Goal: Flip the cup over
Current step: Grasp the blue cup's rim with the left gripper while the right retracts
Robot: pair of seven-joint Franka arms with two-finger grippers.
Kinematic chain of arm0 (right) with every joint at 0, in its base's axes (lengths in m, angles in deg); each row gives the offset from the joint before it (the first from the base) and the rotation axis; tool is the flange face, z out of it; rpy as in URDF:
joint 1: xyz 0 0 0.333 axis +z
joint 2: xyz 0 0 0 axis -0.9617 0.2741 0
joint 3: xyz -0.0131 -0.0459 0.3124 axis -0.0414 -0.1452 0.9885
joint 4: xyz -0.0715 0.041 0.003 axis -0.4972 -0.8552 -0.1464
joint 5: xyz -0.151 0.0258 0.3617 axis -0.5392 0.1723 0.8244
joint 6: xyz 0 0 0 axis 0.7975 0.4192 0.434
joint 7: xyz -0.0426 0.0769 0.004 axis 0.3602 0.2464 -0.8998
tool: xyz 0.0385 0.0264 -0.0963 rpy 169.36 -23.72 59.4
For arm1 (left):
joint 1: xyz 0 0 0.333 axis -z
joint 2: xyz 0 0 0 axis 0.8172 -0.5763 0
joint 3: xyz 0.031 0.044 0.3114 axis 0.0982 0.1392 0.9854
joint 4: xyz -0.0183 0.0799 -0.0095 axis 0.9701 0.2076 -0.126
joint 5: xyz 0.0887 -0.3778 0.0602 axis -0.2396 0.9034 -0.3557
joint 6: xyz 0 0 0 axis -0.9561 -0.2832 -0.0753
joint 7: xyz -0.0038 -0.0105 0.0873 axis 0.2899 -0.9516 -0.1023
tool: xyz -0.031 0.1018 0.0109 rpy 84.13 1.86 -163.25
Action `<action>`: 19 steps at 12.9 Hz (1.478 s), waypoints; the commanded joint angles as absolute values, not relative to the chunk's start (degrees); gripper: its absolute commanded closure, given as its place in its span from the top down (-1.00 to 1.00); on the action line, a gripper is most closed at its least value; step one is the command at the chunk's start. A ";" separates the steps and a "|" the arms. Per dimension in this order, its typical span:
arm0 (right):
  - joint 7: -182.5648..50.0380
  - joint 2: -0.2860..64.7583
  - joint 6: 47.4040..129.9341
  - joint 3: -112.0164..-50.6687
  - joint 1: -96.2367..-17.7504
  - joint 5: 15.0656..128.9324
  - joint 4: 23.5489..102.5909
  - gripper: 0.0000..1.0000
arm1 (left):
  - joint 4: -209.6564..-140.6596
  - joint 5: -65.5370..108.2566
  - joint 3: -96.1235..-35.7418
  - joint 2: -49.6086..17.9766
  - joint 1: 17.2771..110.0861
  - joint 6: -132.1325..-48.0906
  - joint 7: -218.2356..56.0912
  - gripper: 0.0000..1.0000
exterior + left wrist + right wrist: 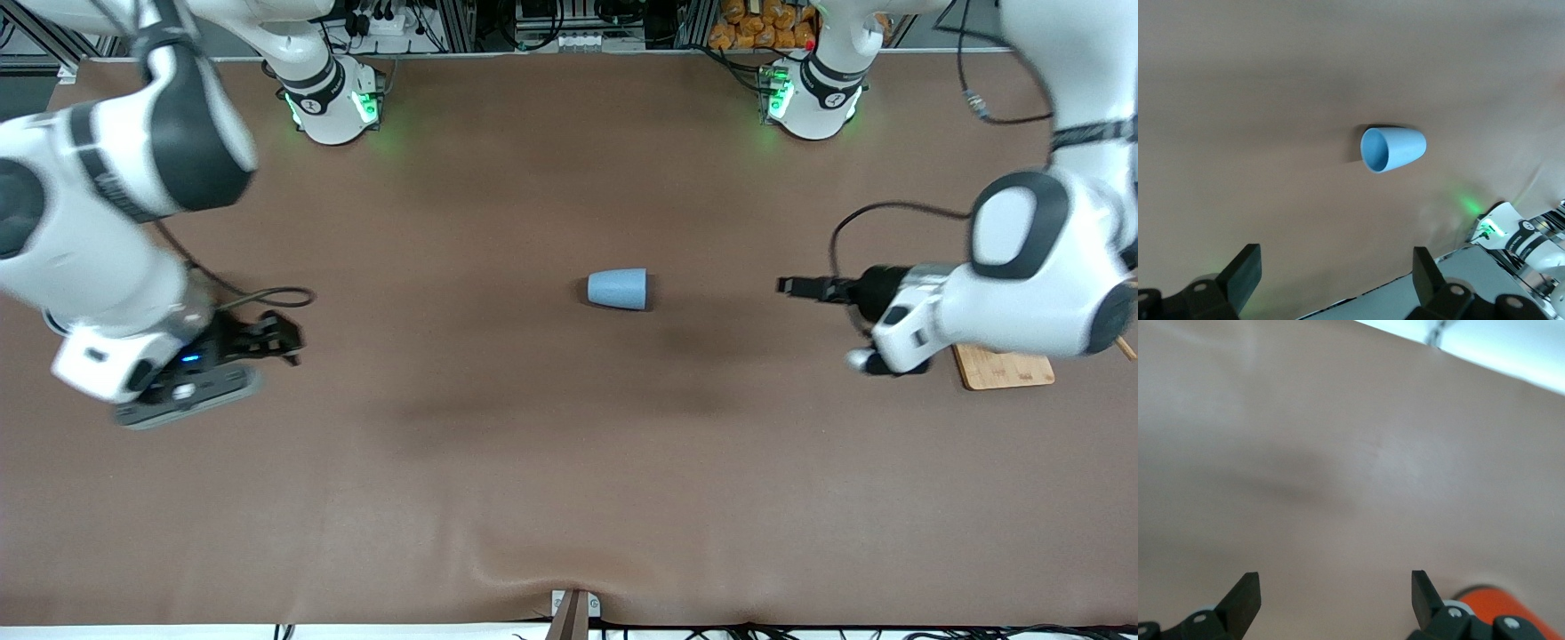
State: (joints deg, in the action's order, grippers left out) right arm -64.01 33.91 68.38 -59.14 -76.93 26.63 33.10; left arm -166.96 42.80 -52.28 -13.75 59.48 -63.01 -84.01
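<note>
The left gripper grabs the cup [618, 289] by the rim of its opening [645, 289] next to flip the cup over.
The cup [618, 289] is small and light blue, and it lies on its side in the middle of the brown table. Its wide mouth faces the left arm's end. In the left wrist view the cup [1393, 149] shows its darker blue inside. My left gripper [796, 286] is open with nothing between its fingers, a good gap away from the cup's mouth on the left arm's side. The same gripper [1336, 267] shows only table between its fingers. My right gripper [283, 342] hangs open and empty over bare table toward the right arm's end, well away from the cup; the right wrist view [1336, 590] shows the same.
A wooden mug rack stands on the table under the left arm's wrist. An orange-red object [1501, 603] shows at the edge of the right wrist view, close beside the right gripper. The table cloth has a wrinkle at its front edge [533, 569].
</note>
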 commanded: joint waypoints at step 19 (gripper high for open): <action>-48.47 9.06 58.56 -78.96 -74.62 37.35 48.48 1.00 | -186.10 72.13 -52.62 -24.56 80.47 -97.66 -87.88 1.00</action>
